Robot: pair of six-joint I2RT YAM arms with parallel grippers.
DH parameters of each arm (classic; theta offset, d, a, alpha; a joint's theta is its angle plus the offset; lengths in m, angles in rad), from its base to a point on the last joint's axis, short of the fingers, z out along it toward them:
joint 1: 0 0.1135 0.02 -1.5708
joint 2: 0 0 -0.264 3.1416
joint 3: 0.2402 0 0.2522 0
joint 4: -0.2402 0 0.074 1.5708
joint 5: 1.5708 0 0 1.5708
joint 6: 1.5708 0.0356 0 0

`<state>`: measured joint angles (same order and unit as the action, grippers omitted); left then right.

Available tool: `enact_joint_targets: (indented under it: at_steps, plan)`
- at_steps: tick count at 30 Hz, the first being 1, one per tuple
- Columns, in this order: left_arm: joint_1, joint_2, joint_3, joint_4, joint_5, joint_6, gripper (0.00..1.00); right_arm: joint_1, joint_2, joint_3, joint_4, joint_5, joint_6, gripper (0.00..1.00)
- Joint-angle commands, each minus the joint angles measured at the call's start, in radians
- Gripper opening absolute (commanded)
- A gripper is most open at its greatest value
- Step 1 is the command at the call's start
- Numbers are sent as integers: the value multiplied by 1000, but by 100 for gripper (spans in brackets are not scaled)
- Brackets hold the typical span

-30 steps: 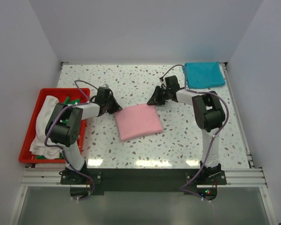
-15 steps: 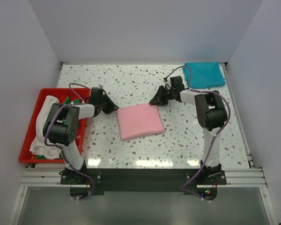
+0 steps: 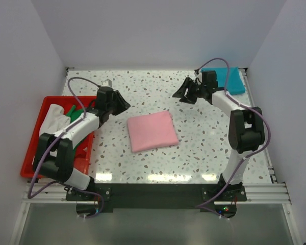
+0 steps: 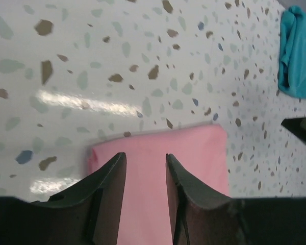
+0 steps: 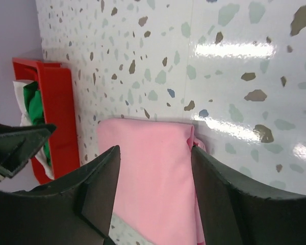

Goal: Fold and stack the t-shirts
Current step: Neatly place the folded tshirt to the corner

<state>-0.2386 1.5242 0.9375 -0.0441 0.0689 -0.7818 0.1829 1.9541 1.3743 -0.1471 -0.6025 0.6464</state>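
Observation:
The robot's right gripper will next grab the folded pink t-shirt by its layered side edge near the teal t-shirt (image 3: 229,79), so that it can stack the t-shirt still folded.
A light pink t-shirt (image 3: 152,131) lies folded into a square at the table's middle, and it also shows as the pink t-shirt (image 4: 194,153) in the left wrist view and the pink t-shirt (image 5: 153,173) in the right wrist view. My left gripper (image 3: 121,104) hovers off its back left corner, open and empty, its jaws parted in my left gripper (image 4: 145,155). My right gripper (image 3: 181,94) hangs back right of it, open and empty, my right gripper (image 5: 154,148) wide. A folded teal t-shirt (image 3: 229,79) lies at the back right corner. White t-shirt (image 3: 51,120) and green t-shirt (image 3: 76,109) sit in the tray.
The red plastic tray (image 3: 28,168) stands at the table's left edge, beside the left arm. The right arm's forearm crosses the near left corner of the teal t-shirt. White walls close in the table at the back and both sides.
Both grippers were shut at the pink t-shirt's back corners; they have opened, let go and drawn away toward the back, the left to the left, the right to the right.

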Motion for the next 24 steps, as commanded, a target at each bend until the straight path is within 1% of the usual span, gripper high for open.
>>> enact_joint_targets:
  at_steps: [1, 5, 7, 10, 15, 16, 21, 24]
  plan:
    - [-144, -45, 11, -94, -66, 62, 41, -5, -136, -6, -147, 139, -117, 62]
    - [-260, -27, -12, -82, -67, 52, 37, 6, -195, -133, -131, 158, -155, 69]
    - [-319, 5, -9, -74, -64, 55, 34, 24, -202, -162, -117, 167, -172, 73]
    - [-381, 68, 15, -65, -51, 61, 32, 64, -193, -201, -109, 214, -198, 74]
    - [-426, 148, 55, -63, -53, 69, 31, 127, -133, -219, -82, 265, -214, 75]
    - [-436, 172, 64, -74, -58, 72, 31, 169, -109, -222, -80, 286, -214, 75]
    - [-442, 212, 60, -74, -54, 72, 30, 204, -103, -251, -71, 357, -180, 73]
    - [-446, 221, 53, -66, -52, 69, 30, 217, -106, -280, -54, 369, -153, 71]
